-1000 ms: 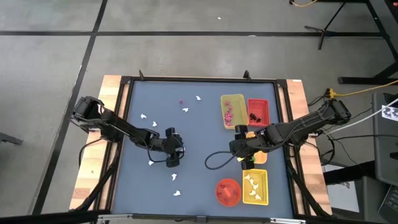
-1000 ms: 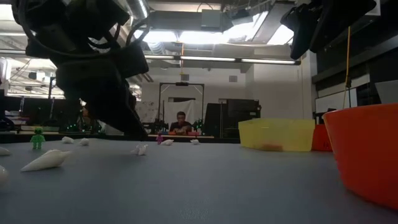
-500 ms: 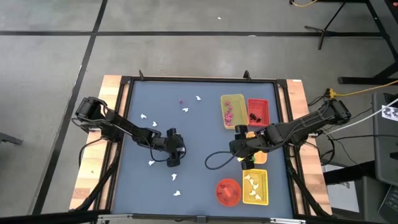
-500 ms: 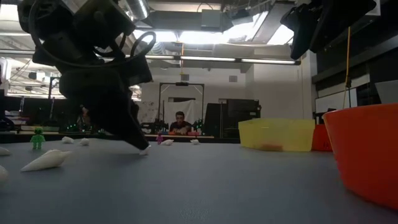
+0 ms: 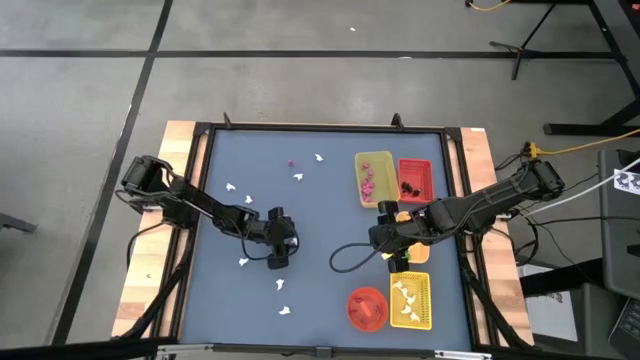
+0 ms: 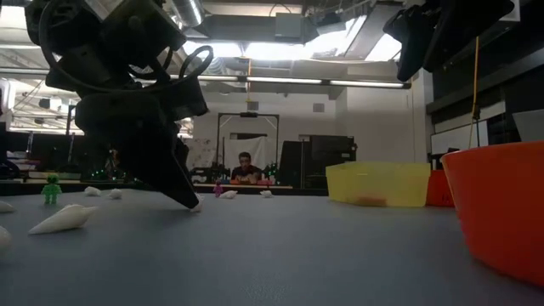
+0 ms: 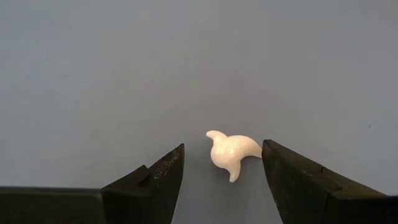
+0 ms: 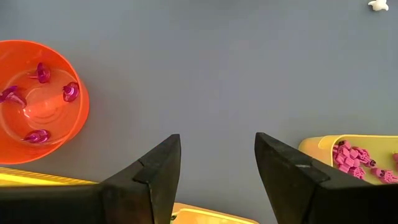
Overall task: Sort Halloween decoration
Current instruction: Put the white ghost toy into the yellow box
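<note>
My left gripper should next grab the white ghost by its round body (image 7: 229,150) to sort it into the white ghost's tray.
My left gripper (image 5: 278,248) (image 7: 222,145) is open and points down at the table's middle-left. A tiny white ghost piece (image 7: 230,151) lies flat on the blue-grey mat between its two fingers, nearer one of them. In the low view the fingertips (image 6: 189,201) are down at the mat, with the white piece (image 6: 197,204) beside them. My right gripper (image 5: 392,240) (image 8: 217,137) hangs open above the mat beside the trays and holds nothing. More white ghosts (image 5: 243,262) and a pink bit (image 5: 291,164) are scattered on the mat. My left gripper comes from above, one finger on each side of the white ghost, which lies flat on the mat. One finger (image 7: 280,168) is right beside the ghost's pointed arm (image 7: 255,147); I cannot tell whether they touch.
At the table's right stand a yellow tray (image 5: 374,178) of pink bits, a red tray (image 5: 415,178) of dark bits and a yellow tray (image 5: 412,300) of white ghosts. An orange bowl (image 8: 25,106) holds purple pieces. A green figure (image 6: 52,187) stands far left.
My left gripper has come down onto the white ghost and tipped steeper. In the low view its fingertips moved from above the piece down to it. The piece itself has stayed where it was.
</note>
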{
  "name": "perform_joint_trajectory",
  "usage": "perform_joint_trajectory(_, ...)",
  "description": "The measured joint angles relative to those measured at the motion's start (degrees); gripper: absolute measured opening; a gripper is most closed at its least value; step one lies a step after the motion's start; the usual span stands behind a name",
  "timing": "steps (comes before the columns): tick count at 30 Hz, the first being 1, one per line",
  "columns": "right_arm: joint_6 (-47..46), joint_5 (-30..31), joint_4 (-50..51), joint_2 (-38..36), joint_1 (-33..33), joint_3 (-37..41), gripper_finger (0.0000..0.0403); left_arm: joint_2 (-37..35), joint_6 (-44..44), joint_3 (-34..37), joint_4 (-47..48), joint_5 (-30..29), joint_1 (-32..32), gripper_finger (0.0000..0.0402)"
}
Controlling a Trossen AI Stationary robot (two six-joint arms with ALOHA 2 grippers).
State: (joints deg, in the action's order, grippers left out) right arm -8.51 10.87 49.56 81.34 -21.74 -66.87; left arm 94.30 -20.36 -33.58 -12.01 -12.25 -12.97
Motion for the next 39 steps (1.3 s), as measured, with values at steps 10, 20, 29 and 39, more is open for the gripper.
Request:
perform_joint_trajectory(10, 0.0, 0.0, 0.0, 0.0, 0.0, 0.0, 0.0205, 0.0, 0.0, 0.0, -0.1, 0.0, 0.0, 0.0175)
perform_joint_trajectory(20, 0.0, 0.0, 0.0, 0.0, 0.0, 0.0, 0.0205, 0.0, 0.0, 0.0, 0.0, 2.8, 0.0, 0.0149)
perform_joint_trajectory(29, 0.0, 0.0, 0.0, 0.0, 0.0, 0.0, 0.0205, 0.0, 0.0, 0.0, 0.0, 2.8, 0.0, 0.0126)
perform_joint_trajectory(39, 0.0, 0.0, 0.0, 0.0, 0.0, 0.0, 0.0205, 0.0, 0.0, 0.0, 0.0, 2.8, 0.0, 0.0112)
